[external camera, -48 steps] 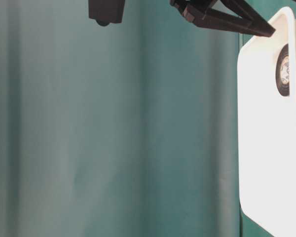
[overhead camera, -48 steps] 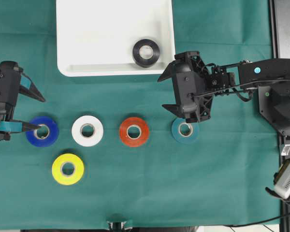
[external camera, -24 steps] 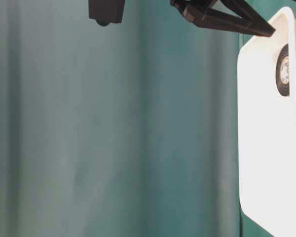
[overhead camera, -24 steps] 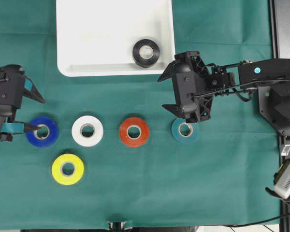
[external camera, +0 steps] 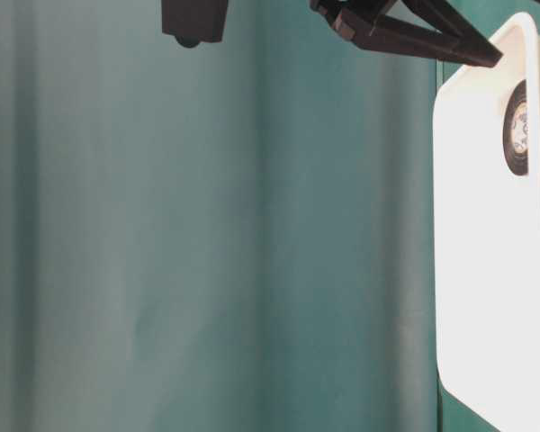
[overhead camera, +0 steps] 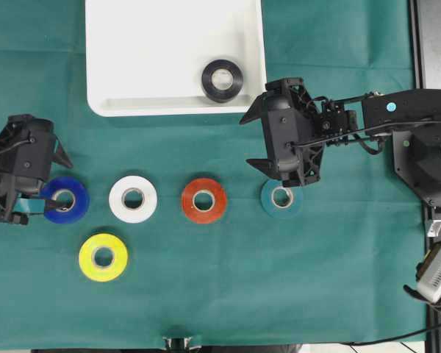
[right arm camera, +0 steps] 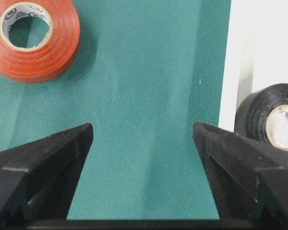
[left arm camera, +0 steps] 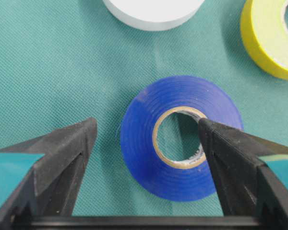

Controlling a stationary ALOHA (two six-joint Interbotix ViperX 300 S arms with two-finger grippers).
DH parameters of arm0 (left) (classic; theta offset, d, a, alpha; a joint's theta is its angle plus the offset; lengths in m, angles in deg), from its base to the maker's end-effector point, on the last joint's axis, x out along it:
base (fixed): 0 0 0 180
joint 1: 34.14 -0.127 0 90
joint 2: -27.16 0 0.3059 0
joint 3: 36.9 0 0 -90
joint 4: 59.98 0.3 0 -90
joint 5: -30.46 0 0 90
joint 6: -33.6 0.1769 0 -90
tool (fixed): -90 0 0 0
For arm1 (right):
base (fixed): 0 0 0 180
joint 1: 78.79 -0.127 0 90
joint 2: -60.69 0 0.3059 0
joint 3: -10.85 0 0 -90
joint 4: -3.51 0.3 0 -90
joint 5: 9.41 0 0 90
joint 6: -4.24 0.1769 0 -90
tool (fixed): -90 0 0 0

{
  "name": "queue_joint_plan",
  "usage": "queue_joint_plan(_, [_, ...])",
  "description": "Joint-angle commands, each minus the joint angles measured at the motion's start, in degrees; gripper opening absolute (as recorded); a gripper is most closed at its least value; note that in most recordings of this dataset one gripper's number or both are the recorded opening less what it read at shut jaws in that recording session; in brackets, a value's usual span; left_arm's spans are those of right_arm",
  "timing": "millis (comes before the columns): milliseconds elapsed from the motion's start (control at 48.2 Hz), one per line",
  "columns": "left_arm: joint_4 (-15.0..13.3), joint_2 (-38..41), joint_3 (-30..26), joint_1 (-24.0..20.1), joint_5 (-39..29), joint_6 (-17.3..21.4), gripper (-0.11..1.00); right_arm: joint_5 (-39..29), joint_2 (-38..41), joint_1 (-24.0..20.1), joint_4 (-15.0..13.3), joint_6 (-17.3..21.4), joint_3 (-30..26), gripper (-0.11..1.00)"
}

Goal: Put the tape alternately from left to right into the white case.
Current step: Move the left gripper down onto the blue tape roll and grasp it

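I need to lower my left gripper before I close it on the blue roll [left arm camera: 139, 143], because one finger is above the core's edge [left arm camera: 200, 118] in the left wrist view.
Five rolls of tape lie on the green cloth: blue [overhead camera: 65, 199], white [overhead camera: 133, 198], red [overhead camera: 203, 199], teal [overhead camera: 281, 198] and yellow [overhead camera: 103, 257]. A black roll [overhead camera: 222, 79] lies in the white case [overhead camera: 132, 73]. My left gripper [overhead camera: 56, 182] is open and hangs over one wall of the blue roll [left arm camera: 139, 143]; one finger is above its core, the other is outside above the cloth. My right gripper [overhead camera: 247, 141] hangs open over bare cloth [right arm camera: 143, 129], between the red roll [right arm camera: 34, 38] and the case's corner [right arm camera: 269, 43], beside the black roll [right arm camera: 271, 120].
The case's raised rim [overhead camera: 176, 110] runs just behind the row of rolls. The right arm's body [overhead camera: 294, 140] covers the teal roll's upper edge. In the left wrist view the white roll [left arm camera: 153, 12] and the yellow roll [left arm camera: 271, 38] lie close to the blue one. A grey frame [overhead camera: 434, 44] borders the cloth on the right.
My left gripper has shifted right and down over the blue roll, staying open. The right arm and all the rolls have not moved.
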Motion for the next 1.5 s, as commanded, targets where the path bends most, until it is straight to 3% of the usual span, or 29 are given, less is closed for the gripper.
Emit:
queue_joint_plan(0, [0.0, 0.79, -1.05, 0.18, 1.58, 0.0, 0.88, 0.44, -0.53, 0.0, -0.09, 0.09, -0.53, 0.83])
queue_joint_plan(374, [0.0, 6.59, -1.23, 0.18, 3.16, 0.0, 0.88, 0.44, -0.53, -0.09, -0.09, 0.09, -0.53, 0.83])
queue_joint_plan(644, [0.0, 6.5, -1.76, 0.18, 3.16, 0.26, 0.85, 0.44, -0.53, -0.09, -0.09, 0.09, -0.53, 0.83])
queue_joint_plan(727, [0.0, 6.42, -1.76, 0.18, 3.16, 0.26, 0.78, 0.44, -0.53, -0.09, -0.09, 0.09, -0.44, 0.83])
queue_joint_plan(934, [0.09, 6.33, -1.41, 0.18, 3.16, 0.7, 0.27, 0.44, -0.53, -0.09, -0.09, 0.09, -0.26, 0.83])
queue_joint_plan(1474, [0.09, 4.31, -2.72, 0.26, 2.02, 0.18, 0.27, 0.35, -0.53, 0.0, -0.09, 0.09, -0.18, 0.83])
